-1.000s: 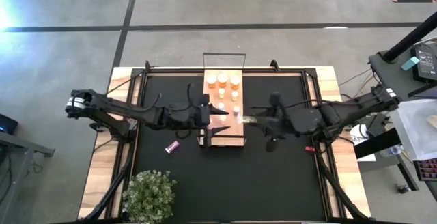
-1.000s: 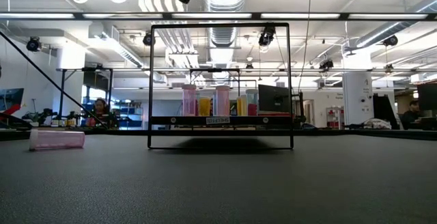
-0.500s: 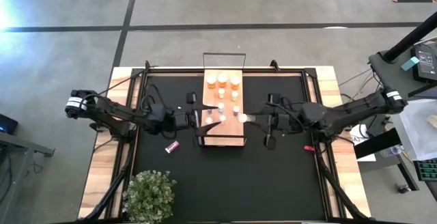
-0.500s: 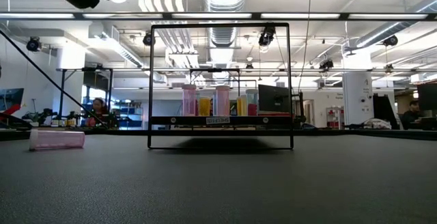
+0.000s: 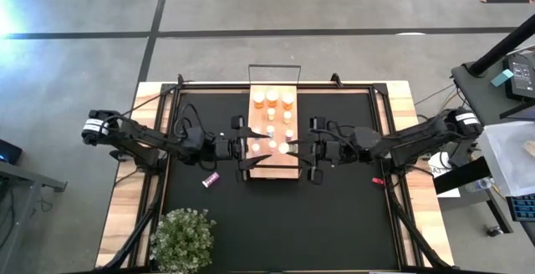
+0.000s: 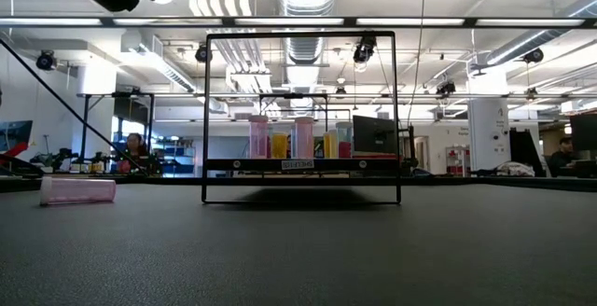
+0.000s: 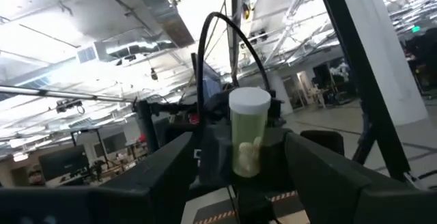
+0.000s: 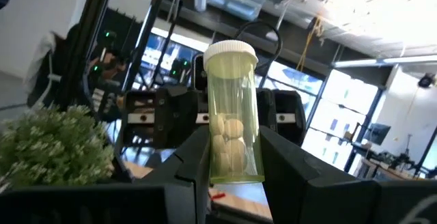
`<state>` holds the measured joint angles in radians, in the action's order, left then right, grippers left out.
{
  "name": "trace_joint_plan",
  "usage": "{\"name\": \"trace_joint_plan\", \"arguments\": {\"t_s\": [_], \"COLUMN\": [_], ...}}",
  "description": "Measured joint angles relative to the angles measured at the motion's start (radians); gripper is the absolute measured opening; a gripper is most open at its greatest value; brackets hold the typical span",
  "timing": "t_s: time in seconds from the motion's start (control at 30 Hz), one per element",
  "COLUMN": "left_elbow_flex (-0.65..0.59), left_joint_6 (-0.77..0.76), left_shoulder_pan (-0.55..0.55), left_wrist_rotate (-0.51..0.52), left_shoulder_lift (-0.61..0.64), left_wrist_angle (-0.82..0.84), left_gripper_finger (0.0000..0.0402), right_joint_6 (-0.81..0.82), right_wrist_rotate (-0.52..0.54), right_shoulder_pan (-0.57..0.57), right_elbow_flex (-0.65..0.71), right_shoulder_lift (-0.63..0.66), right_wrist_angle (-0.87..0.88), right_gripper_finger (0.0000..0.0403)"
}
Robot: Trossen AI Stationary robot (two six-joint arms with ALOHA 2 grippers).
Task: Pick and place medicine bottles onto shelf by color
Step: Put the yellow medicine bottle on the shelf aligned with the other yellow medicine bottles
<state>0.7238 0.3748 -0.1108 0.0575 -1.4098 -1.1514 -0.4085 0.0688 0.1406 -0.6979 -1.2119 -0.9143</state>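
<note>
I should next grip the pale bottle with my left gripper by its body just beneath the white cap (image 7: 248, 130). Then it can stand on the shelf by color.
The shelf (image 5: 273, 134), a light-wood board in a black wire frame, stands mid-table with amber, pink and pale medicine bottles (image 5: 272, 98) upright on it; the low view shows them in a row (image 6: 280, 143). My right gripper (image 5: 290, 148) is shut on a pale bottle (image 8: 231, 135) over the board's near part. My left gripper (image 5: 253, 146) stands open at the shelf's left edge, facing that bottle (image 7: 247, 132). One pink bottle (image 5: 211, 179) lies on its side on the black mat. My right gripper pinches the pale bottle's lower body (image 8: 232, 169) between its two fingers (image 8: 194, 159). They come from the table's right, slanting a little upward. The bottle stands upright, white cap (image 8: 231, 50) on top, lifted clear above the shelf board.
A small red bit (image 5: 378, 180) lies on the mat at the right. A potted plant (image 5: 182, 239) stands at the near left corner. The fallen pink bottle (image 6: 77, 190) shows left of the shelf frame (image 6: 301, 194) in the low view. Bare mat lies in front of the shelf.
My right gripper has come down and toward the table's left, over the shelf, and tipped up from pointing down; the pale bottle has turned from lying level to standing upright. My left gripper has tipped upward and drawn back a little toward the left.
</note>
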Motion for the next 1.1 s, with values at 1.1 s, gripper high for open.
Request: {"name": "trace_joint_plan", "arguments": {"t_s": [1.1], "left_elbow_flex": [0.1], "left_joint_6": [-0.094], "left_shoulder_pan": [0.002], "left_wrist_rotate": [-0.004], "left_shoulder_lift": [-0.143], "left_wrist_angle": [-0.102], "left_gripper_finger": [0.0196], "right_joint_6": [-0.022], "right_wrist_rotate": [0.002], "right_shoulder_pan": [-0.004], "right_elbow_flex": [-0.048], "right_shoulder_lift": [-0.127], "right_wrist_angle": [-0.086], "right_gripper_finger": [0.0096]}}
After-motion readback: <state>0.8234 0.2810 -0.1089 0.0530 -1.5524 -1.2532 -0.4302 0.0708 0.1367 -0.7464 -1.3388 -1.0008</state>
